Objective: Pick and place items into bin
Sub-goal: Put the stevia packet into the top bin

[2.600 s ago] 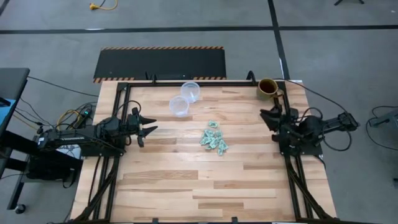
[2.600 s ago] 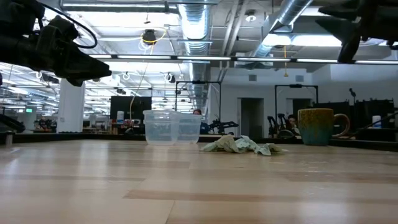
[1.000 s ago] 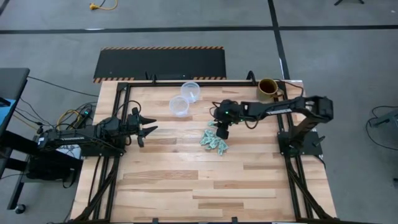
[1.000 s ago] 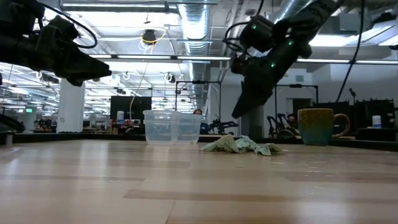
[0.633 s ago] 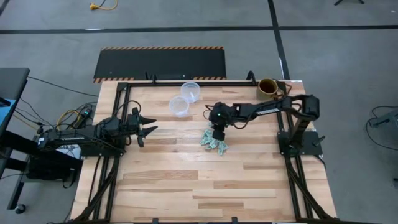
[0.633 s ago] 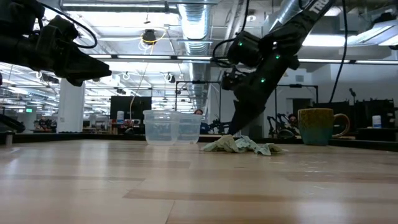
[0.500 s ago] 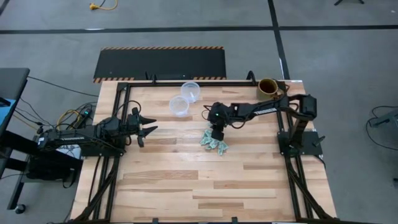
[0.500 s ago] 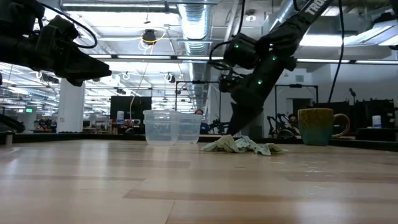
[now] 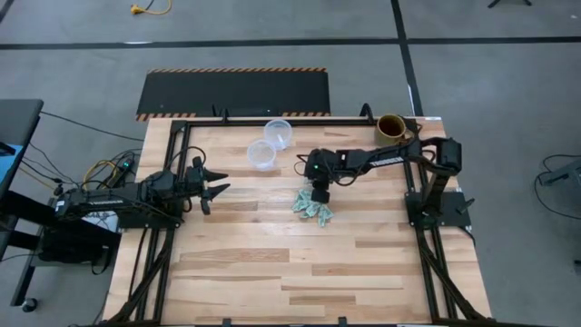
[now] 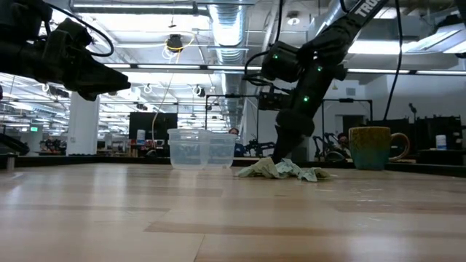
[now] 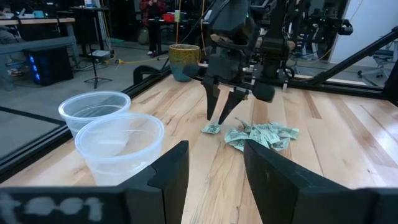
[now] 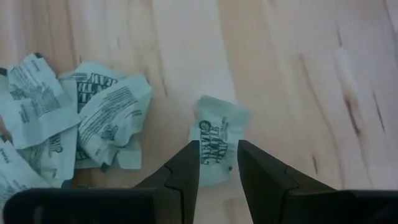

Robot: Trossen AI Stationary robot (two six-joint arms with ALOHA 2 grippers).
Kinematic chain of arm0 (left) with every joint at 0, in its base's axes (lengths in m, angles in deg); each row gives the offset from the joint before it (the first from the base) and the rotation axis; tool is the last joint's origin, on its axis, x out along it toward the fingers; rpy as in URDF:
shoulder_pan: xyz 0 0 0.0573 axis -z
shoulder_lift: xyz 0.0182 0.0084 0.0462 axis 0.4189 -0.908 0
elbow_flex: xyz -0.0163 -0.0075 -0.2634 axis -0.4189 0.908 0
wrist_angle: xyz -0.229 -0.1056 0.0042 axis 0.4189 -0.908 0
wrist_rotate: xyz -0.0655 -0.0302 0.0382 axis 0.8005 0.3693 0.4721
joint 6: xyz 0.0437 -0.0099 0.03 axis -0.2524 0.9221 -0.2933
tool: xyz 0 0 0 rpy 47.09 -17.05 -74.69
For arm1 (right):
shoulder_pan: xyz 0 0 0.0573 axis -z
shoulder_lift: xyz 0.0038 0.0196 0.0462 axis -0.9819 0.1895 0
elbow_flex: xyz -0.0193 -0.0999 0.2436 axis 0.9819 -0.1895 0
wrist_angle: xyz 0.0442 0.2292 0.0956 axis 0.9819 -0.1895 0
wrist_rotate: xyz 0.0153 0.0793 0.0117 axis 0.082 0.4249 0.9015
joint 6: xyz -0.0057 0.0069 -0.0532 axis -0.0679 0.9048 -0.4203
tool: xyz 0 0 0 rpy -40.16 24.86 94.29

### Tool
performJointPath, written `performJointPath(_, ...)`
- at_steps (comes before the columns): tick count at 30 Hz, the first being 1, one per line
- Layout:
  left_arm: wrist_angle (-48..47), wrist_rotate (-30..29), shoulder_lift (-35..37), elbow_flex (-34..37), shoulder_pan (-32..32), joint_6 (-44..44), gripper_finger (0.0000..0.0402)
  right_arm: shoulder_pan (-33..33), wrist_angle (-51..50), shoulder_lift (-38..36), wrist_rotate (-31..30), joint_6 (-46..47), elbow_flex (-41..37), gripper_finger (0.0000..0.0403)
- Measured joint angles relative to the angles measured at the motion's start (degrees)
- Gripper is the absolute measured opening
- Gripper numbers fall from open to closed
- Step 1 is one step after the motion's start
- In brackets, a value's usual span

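I need to take hold of the packet by its printed middle [image 12: 214,140] with my right gripper next, to put the single packet into the bin.
The items are small pale green-and-white packets. A pile of them [image 9: 313,209] lies on the table's middle, and one single packet [image 12: 216,138] lies flat just beyond it, also seen as the single packet [image 11: 211,128] in the left wrist view. My right gripper [image 9: 319,193] points down over this single packet, open, with a fingertip on each side of it [image 12: 217,149]. My left gripper [image 9: 218,189] waits open near the table's left edge, above the wood. My right gripper comes at the single packet from above, pointing down, its two fingertips [image 12: 186,155] standing astride the packet's near part [image 12: 214,163]. The packet lies flat on the table. I cannot tell whether the fingertips touch it.
Two clear plastic cups [image 9: 261,154] [image 9: 278,133] stand left of the right gripper toward the far edge. A brown mug [image 9: 390,129] sits at the far right corner. Bare wood stretches across the near half of the table [image 9: 300,272].
My right gripper has moved slightly toward the table's left, over the table's middle, and come down until its fingertips stand near table height by the single packet. The packets have stayed where they were.
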Motion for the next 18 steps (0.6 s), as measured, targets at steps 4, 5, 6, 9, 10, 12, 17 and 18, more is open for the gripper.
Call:
performJointPath(4, 0.01, -0.02, 0.00, -0.01, -0.02, 0.00, 0.0143, 0.40, 0.22, 0.00, 0.14, -0.03, 0.00, 0.0102)
performJointPath(5, 0.00, -0.02, 0.01, 0.00, 0.00, 0.00, 0.0143, 0.40, 0.28, 0.12, 0.16, -0.10, 0.00, 0.0102)
performJointPath(6, -0.01, -0.02, 0.00, 0.01, -0.01, 0.00, 0.0143, 0.40, 0.39, 0.47, 0.16, -0.18, 0.00, 0.0102)
performJointPath(9, 0.00, -0.04, 0.00, -0.01, -0.01, 0.00, 0.0143, 0.35, 0.25, 2.02, 0.48, -1.15, -0.07, 0.0102)
performJointPath(10, 0.00, -0.04, 0.00, 0.00, -0.01, 0.00, 0.0143, 0.16, 0.75, 2.69, 0.51, -1.39, -0.01, 0.0102)
performJointPath(12, 0.00, -0.07, 0.00, -0.01, 0.00, 0.00, 0.0143, 0.10, 1.09, 3.40, 0.53, -1.43, 0.17, 0.0102)
performJointPath(17, 0.00, -0.08, 0.00, 0.00, -0.01, 0.00, 0.0143, -0.17, 1.95, 4.22, 0.38, -1.43, 0.24, 0.0102)
performJointPath(18, -0.01, -0.09, 0.00, 0.00, 0.00, 0.00, 0.0143, -0.14, 1.98, 4.24, 0.38, -1.43, 0.22, 0.0102)
